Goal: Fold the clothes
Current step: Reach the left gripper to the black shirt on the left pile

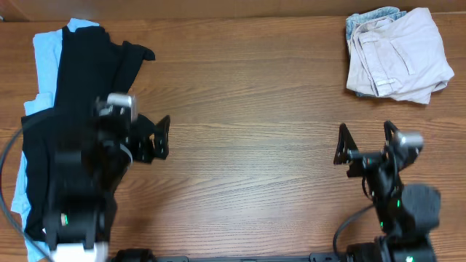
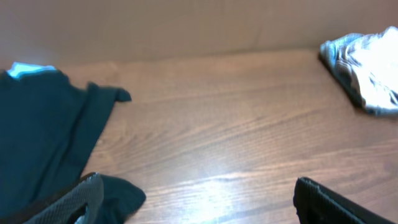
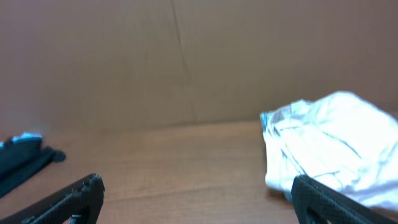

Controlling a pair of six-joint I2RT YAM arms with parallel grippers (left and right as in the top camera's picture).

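Note:
I should next grab the black garment's edge fold point(image 1: 146, 126) point(image 2: 126, 195) with my left gripper, which leaves another edge for my right gripper. Then I can spread and fold the garment.
A black short-sleeved garment point(image 1: 76, 94) lies spread at the table's left, on top of a light blue garment point(image 1: 45, 51). My left gripper point(image 1: 162, 137) is open and empty, just off the black garment's right edge. In the left wrist view the black fabric point(image 2: 43, 137) lies at the left. A fold of it lies beside my left finger, and the jaws point(image 2: 199, 208) span bare wood. My right gripper point(image 1: 364, 135) is open and empty over bare table at the right, and its jaws also show in the right wrist view point(image 3: 202, 199).
A folded pile of pale beige and light denim clothes point(image 1: 397, 54) sits at the back right; it also shows in the left wrist view point(image 2: 367, 68) and the right wrist view point(image 3: 329, 143). A brown wall runs behind the wooden table point(image 1: 247, 87).

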